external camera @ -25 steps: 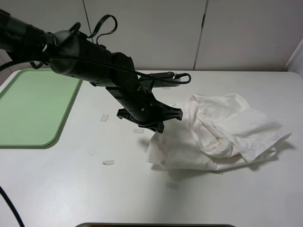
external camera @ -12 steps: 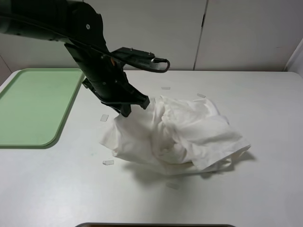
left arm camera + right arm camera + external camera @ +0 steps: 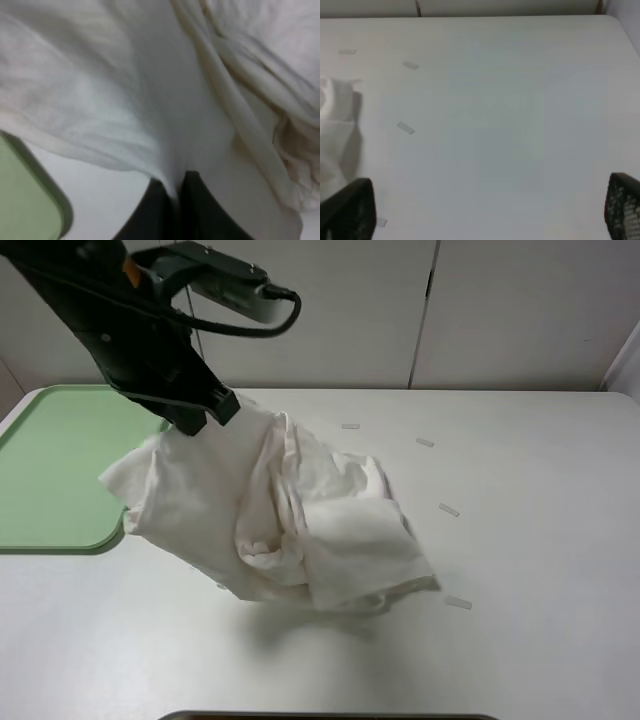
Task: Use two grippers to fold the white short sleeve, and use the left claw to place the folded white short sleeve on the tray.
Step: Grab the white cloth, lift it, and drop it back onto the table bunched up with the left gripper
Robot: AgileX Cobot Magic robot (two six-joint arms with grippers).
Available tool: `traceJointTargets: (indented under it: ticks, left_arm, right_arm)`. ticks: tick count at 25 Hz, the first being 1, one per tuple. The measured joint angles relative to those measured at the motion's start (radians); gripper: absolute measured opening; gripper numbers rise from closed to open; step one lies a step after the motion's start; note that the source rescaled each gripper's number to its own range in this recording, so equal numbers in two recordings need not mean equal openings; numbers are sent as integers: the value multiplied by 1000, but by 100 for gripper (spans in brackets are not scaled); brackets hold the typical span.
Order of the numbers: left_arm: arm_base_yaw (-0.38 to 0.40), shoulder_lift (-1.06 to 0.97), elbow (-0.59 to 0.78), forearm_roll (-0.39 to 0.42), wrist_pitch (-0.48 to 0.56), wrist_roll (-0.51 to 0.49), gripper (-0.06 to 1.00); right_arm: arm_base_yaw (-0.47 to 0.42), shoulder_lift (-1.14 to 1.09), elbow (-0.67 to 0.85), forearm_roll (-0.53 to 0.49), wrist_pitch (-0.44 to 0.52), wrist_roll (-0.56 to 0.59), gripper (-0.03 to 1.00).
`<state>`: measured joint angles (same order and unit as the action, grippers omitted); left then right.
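Observation:
The sleeve's edge in my fingers hangs high beside the sleeve's lower folds, so it's too early for my left gripper to let go of the white short sleeve (image 3: pixel 270 510). I should first move it about 14 cm across, away from the green tray, and lower it about 9 cm.
The white short sleeve (image 3: pixel 270 510) hangs in a loose crumpled bundle from my left gripper (image 3: pixel 205 418), which is shut on its upper edge and holds it lifted, its lower part still near the table. In the left wrist view the cloth (image 3: pixel 150 90) fills the frame, pinched between the dark fingers (image 3: pixel 192 210). The green tray (image 3: pixel 60 465) lies at the table's left edge, beside the hanging cloth's left side. My right gripper (image 3: pixel 490 210) is open and empty, its fingertips (image 3: pixel 350 210) wide apart over bare table; it is out of the exterior view.
The white table (image 3: pixel 520 540) carries several small clear tape pieces, such as one (image 3: pixel 449 510) right of the shirt and one (image 3: pixel 349 426) at the back. White cabinet doors (image 3: pixel 500 310) stand behind the table.
My left gripper has lifted and carried the white shirt leftward and back toward the tray; the cloth has risen off the table and bunched up beneath the gripper.

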<state>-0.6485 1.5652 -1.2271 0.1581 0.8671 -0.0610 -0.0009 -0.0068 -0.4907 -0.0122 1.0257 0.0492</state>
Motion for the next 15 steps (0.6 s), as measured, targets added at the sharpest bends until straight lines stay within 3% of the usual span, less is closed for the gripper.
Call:
traceJointTargets:
  ticks: [8, 15]
  left_arm:
    - [0, -161, 0, 1, 68, 0, 0]
    - [0, -86, 0, -38, 39, 0, 0]
  right_arm:
    - [0, 0, 0, 0, 0, 0, 100]
    - [0, 0, 0, 0, 0, 0, 100]
